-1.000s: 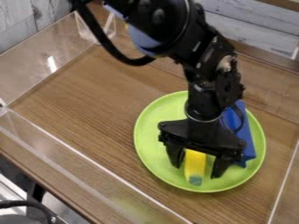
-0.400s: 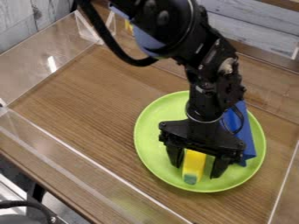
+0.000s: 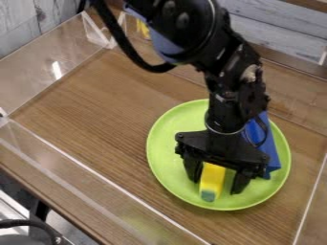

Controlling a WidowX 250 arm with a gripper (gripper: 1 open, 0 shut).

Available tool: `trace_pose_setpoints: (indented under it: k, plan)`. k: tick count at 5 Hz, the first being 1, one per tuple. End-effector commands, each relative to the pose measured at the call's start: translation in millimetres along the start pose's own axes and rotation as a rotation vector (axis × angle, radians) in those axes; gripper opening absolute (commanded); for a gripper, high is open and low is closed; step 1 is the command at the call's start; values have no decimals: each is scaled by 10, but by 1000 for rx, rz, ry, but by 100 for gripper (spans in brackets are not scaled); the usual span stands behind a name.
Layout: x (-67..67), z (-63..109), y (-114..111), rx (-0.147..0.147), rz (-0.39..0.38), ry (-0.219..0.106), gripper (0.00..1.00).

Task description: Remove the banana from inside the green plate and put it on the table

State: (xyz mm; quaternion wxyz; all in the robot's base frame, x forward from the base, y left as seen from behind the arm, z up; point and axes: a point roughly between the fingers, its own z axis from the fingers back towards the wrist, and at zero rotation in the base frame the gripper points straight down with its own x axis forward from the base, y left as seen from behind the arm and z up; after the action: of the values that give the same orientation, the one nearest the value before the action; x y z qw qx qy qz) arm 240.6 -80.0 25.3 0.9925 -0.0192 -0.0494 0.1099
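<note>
My fingers reach down on both sides of the yellow banana (image 3: 211,181) inside the green plate, so it is now time to close on the banana.
The small yellow banana (image 3: 211,181) lies inside the lime-green plate (image 3: 166,144) at the front right of the table (image 3: 102,105). My black gripper (image 3: 212,174) points straight down over it, jaws open, one finger on each side of the banana. Whether the fingers touch the banana cannot be told. The banana's upper end is hidden by the gripper body.
A long blue ridged block (image 3: 263,144) lies in the plate behind the gripper on the right. Low clear acrylic walls (image 3: 38,144) border the tabletop. Bare wood stretches left of the plate.
</note>
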Motion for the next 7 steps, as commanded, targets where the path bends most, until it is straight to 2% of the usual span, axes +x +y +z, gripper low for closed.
trace_pose_setpoints:
  k: [1, 2, 3, 7]
  plan:
    - [101, 86, -73, -22, -11, -43, 100]
    - [108, 82, -76, -21, -13, -45, 100]
    - [106, 75, -70, -20, -19, -44, 0]
    - [81, 265, -29, 20, -53, 1, 0]
